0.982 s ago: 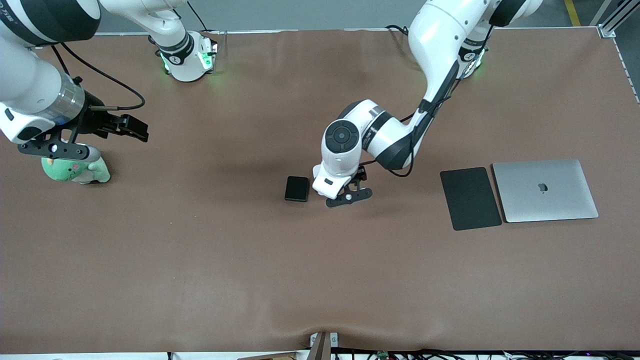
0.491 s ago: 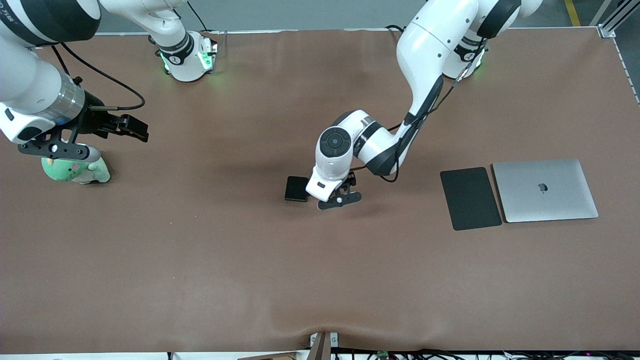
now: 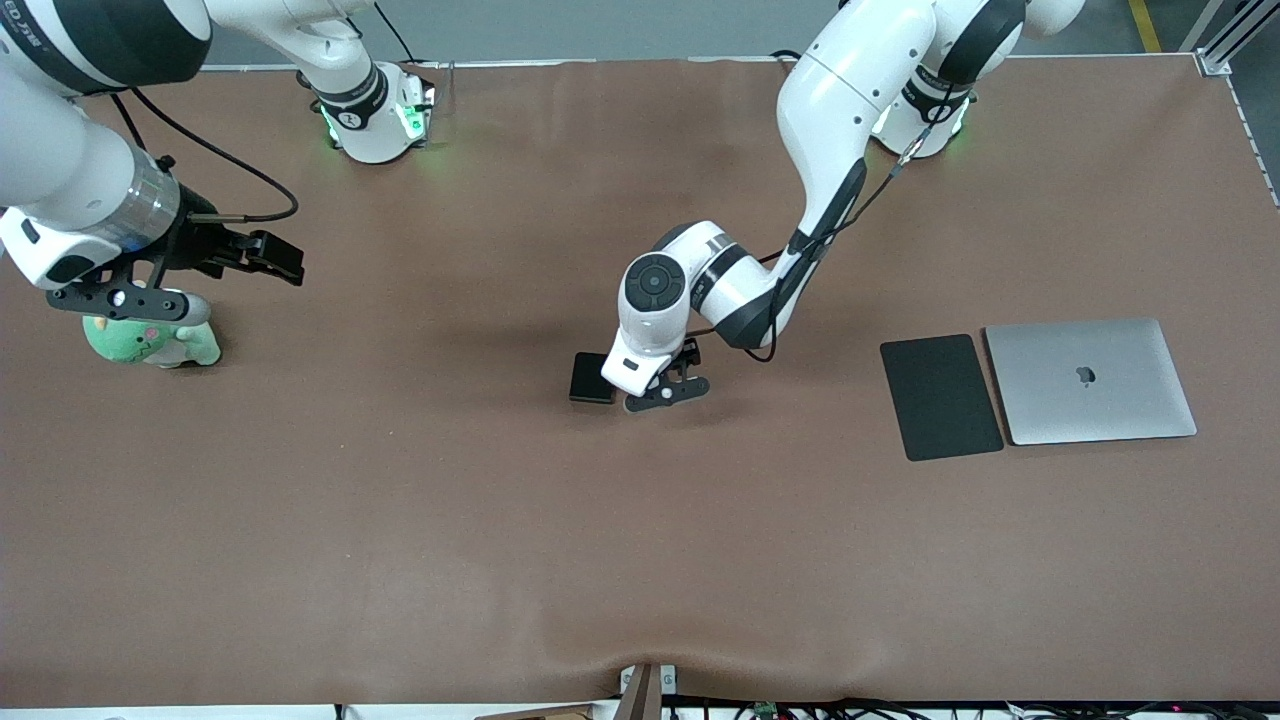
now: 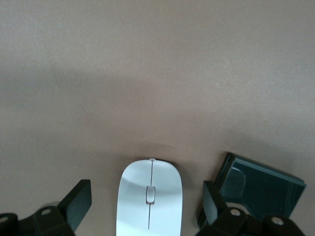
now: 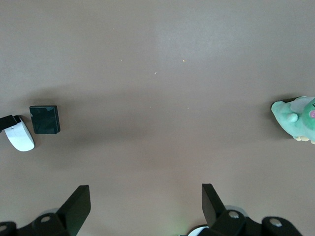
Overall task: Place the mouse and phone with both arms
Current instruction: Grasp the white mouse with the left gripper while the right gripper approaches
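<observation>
My left gripper grabs the white mouse by its sides next, to place it on the black mouse pad.
The white mouse (image 4: 149,199) lies on the brown table between the open fingers of my left gripper (image 4: 145,189), with a gap on each side. In the front view the left hand (image 3: 640,368) hides the mouse. The black phone (image 3: 591,378) lies flat right beside it, toward the right arm's end, and also shows in the left wrist view (image 4: 258,189). The right wrist view shows the mouse (image 5: 19,136) and the phone (image 5: 44,119) far off. My right gripper (image 3: 278,257) is open and empty in the air beside a green plush toy (image 3: 150,342).
A flat black mouse pad (image 3: 940,396) and a closed silver laptop (image 3: 1090,380) lie side by side toward the left arm's end of the table. The green plush toy also shows in the right wrist view (image 5: 297,119).
My left arm has shifted toward the right arm's end, bringing its hand close against the phone. The right arm has barely moved.
</observation>
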